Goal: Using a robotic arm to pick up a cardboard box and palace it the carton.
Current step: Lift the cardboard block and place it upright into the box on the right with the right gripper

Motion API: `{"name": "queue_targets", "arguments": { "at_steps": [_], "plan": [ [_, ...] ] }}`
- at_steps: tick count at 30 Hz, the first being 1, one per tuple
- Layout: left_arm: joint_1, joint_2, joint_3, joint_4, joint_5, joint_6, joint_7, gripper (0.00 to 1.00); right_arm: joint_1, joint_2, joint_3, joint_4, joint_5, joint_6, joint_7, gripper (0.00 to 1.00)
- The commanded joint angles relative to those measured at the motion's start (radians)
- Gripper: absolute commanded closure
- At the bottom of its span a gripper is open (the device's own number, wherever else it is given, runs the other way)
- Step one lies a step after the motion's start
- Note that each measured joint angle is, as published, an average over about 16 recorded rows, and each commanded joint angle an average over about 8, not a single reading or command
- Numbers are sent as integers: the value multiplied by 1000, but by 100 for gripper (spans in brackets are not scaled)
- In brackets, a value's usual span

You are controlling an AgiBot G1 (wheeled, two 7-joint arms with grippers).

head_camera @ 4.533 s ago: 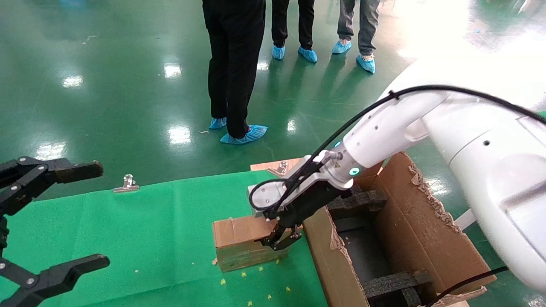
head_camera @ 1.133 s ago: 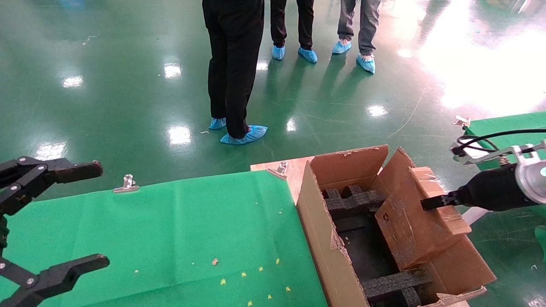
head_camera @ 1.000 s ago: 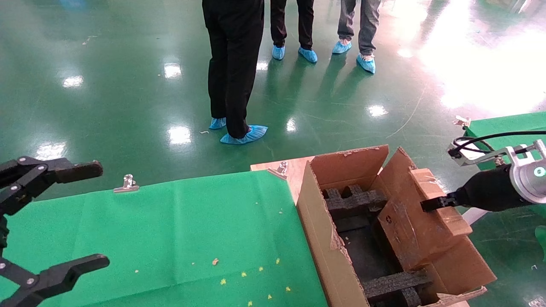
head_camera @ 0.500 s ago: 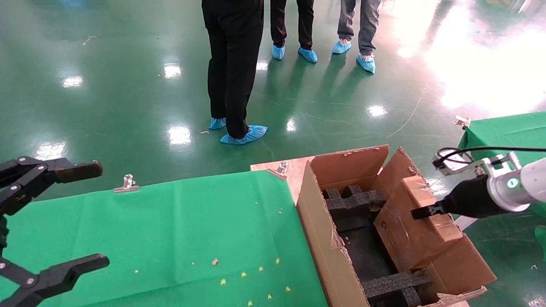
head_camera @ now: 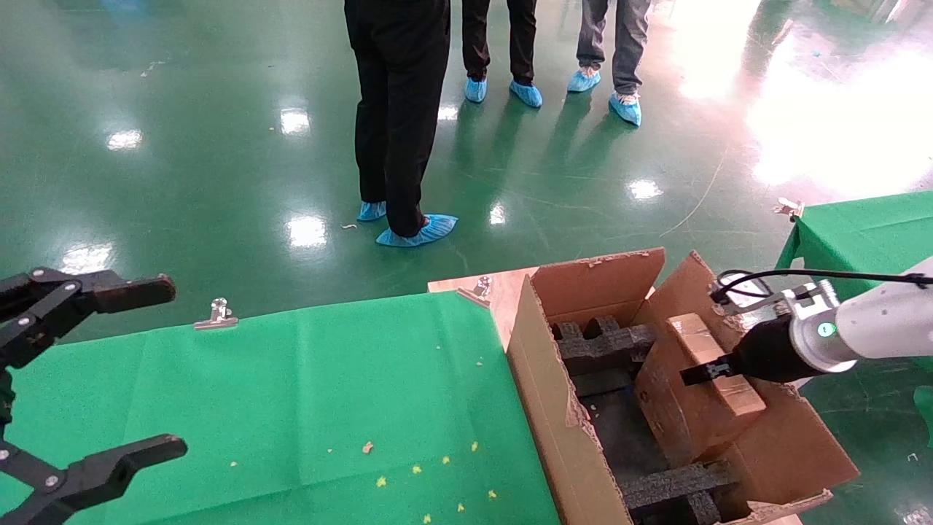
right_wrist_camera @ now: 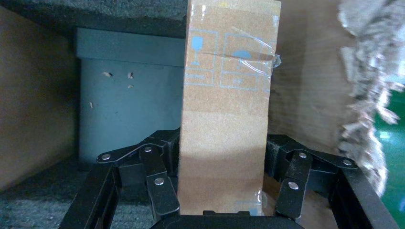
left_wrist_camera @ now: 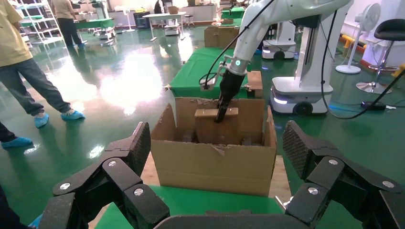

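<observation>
The small box's lower edge [head_camera: 657, 430] hangs tilted above its slot between the black foam inserts, so my right gripper first lowers the box in, then releases.
The small taped cardboard box [head_camera: 674, 408] [right_wrist_camera: 227, 119] hangs tilted over the inside of the large ragged carton [head_camera: 554, 408], its lower end below the flap tops and close to the black foam inserts [head_camera: 605, 346]. My right gripper [head_camera: 694, 375] [right_wrist_camera: 222, 160], on the white robotic arm [head_camera: 885, 335] with its green ring light, is shut on the box, one finger on each broad side. My left gripper [head_camera: 168, 368] [left_wrist_camera: 217, 152] is parked open over the green table's left end, holding nothing. From there the carton [left_wrist_camera: 210, 164] and box [left_wrist_camera: 210, 126] show straight ahead.
A green cloth [head_camera: 291, 401] covers the table left of the carton, with scattered crumbs and a metal clip [head_camera: 216, 313] at its far edge. Several people [head_camera: 401, 109] stand on the shiny green floor beyond. Another green table [head_camera: 860, 226] is at the right.
My right gripper has carried the box from the green table to the carton, then shifted it left and lower over the carton's inside. The left arm has not moved.
</observation>
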Motion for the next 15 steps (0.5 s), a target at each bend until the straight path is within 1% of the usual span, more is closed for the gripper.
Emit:
{"name": "queue_targets", "arguments": {
  "at_steps": [1,8,15],
  "plan": [
    [0,0,0,0,0,0,0,0,-16,-20,5,-32,14,-1,-25,100],
    [0,0,0,0,0,0,0,0,-67,-72,26,-139,59,-11,-97,100],
    [0,0,0,0,0,0,0,0,-110,-117,42,-236,92,-20,-149,100]
  ]
}}
